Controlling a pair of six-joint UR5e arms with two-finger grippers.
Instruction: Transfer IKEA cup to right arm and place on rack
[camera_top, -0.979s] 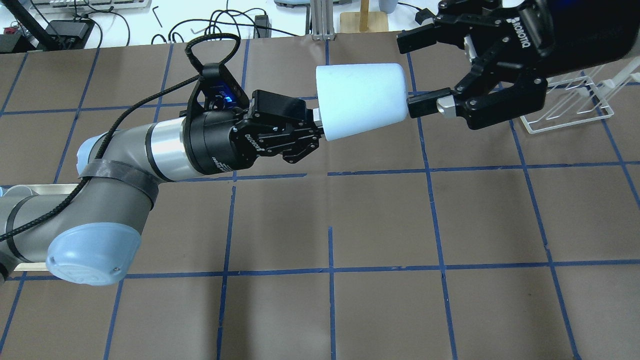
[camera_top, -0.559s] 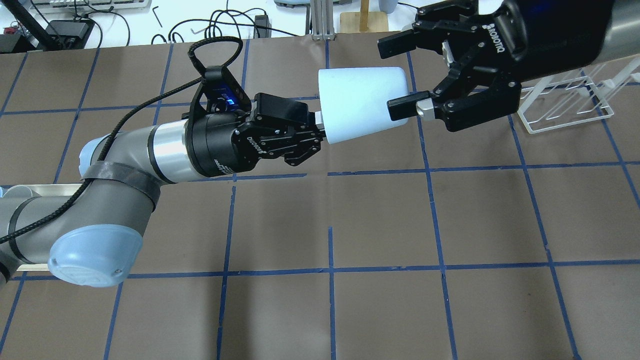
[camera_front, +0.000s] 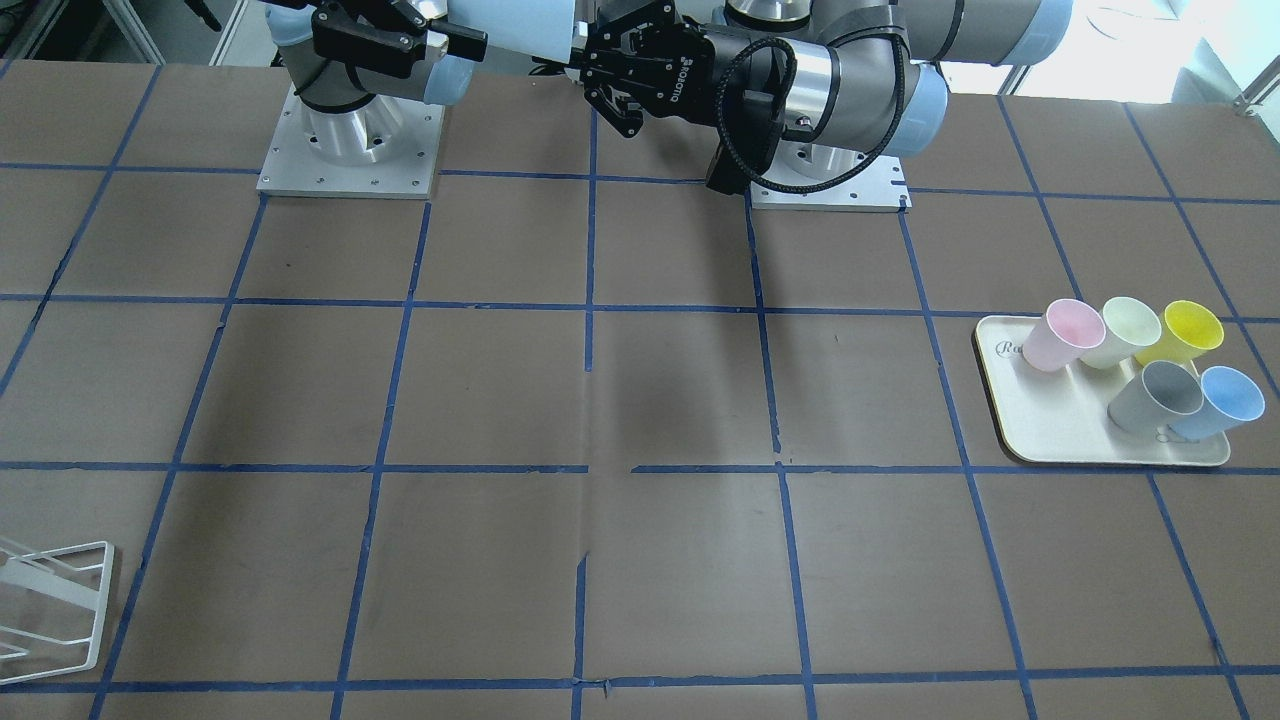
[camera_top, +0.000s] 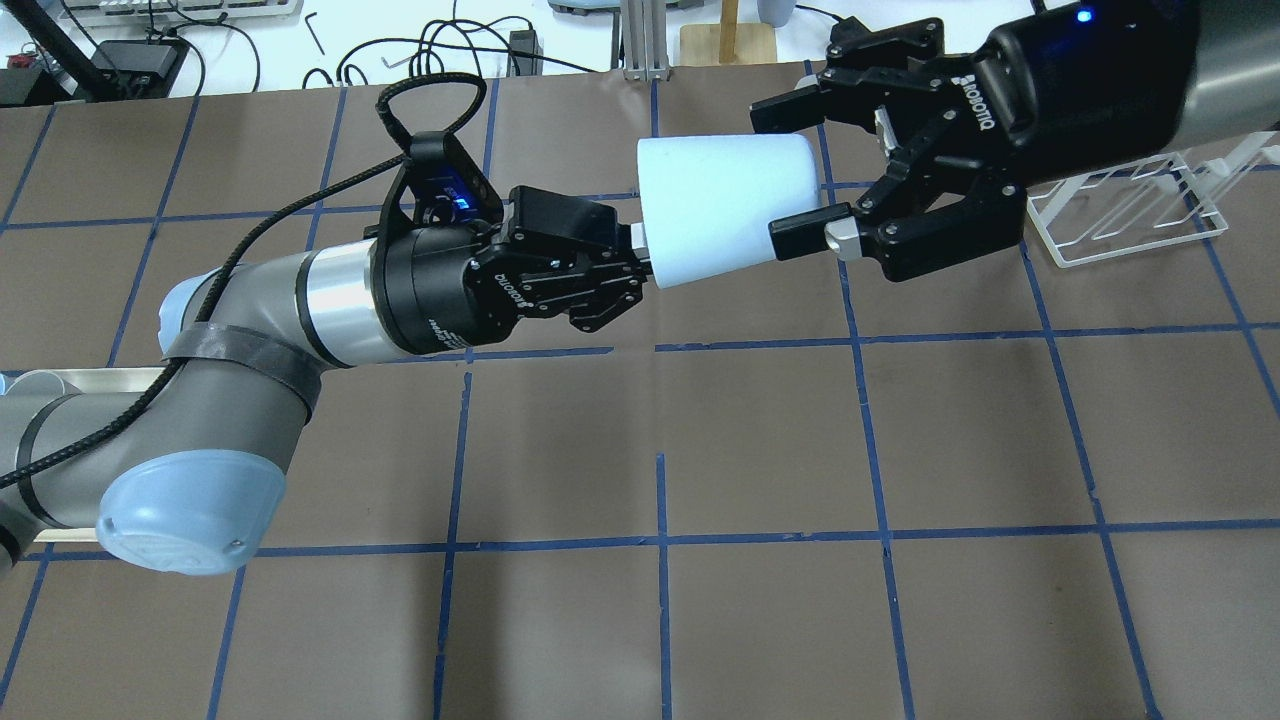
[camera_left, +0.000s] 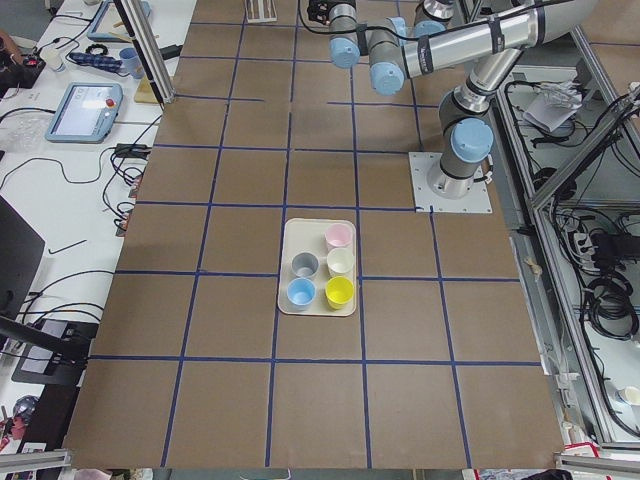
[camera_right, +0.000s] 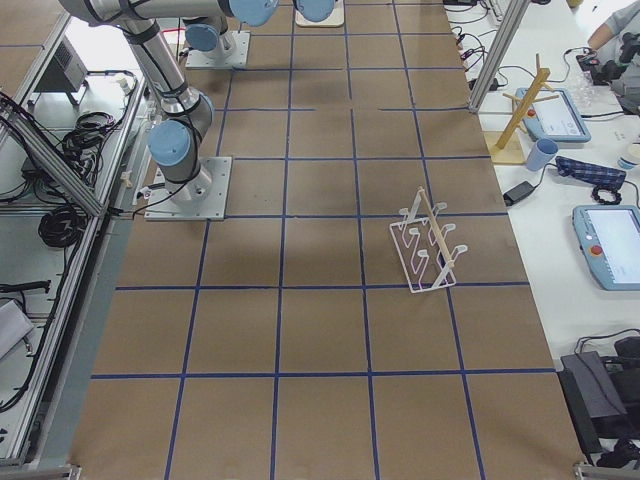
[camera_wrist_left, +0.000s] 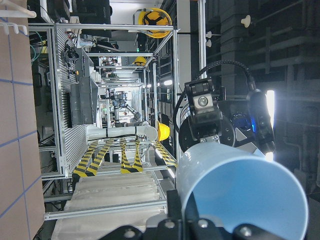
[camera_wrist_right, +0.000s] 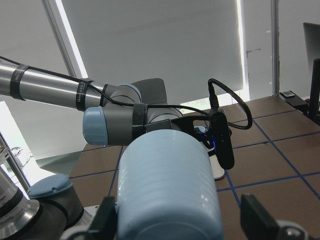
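My right gripper grabs the light blue IKEA cup's narrow closed end (camera_wrist_right: 169, 210) next, to carry the cup over to the rack.
The light blue IKEA cup (camera_top: 715, 205) lies sideways in the air. My left gripper (camera_top: 638, 250) is shut on its wide rim end. My right gripper (camera_top: 785, 170) is open, and its two fingers (camera_top: 800, 232) straddle the cup's narrow base end without closing on it. In the front view the cup (camera_front: 515, 25) sits between the right gripper (camera_front: 455, 38) and the left gripper (camera_front: 600, 65). The cup shows in the lower right of the left wrist view (camera_wrist_left: 240, 192) and the lower middle of the right wrist view (camera_wrist_right: 167, 185). The white wire rack (camera_top: 1130, 210) stands on the table behind the right gripper.
A cream tray (camera_front: 1060, 435) at the robot's left holds several cups, among them a second light blue one (camera_front: 1228, 400), a grey one (camera_front: 1160, 395) and a pink one (camera_front: 1065, 335). The rack also shows in the right side view (camera_right: 430, 245).
My right gripper has moved left toward the cup, and its open fingers now reach over the cup's base end. The left gripper and the cup have barely moved.
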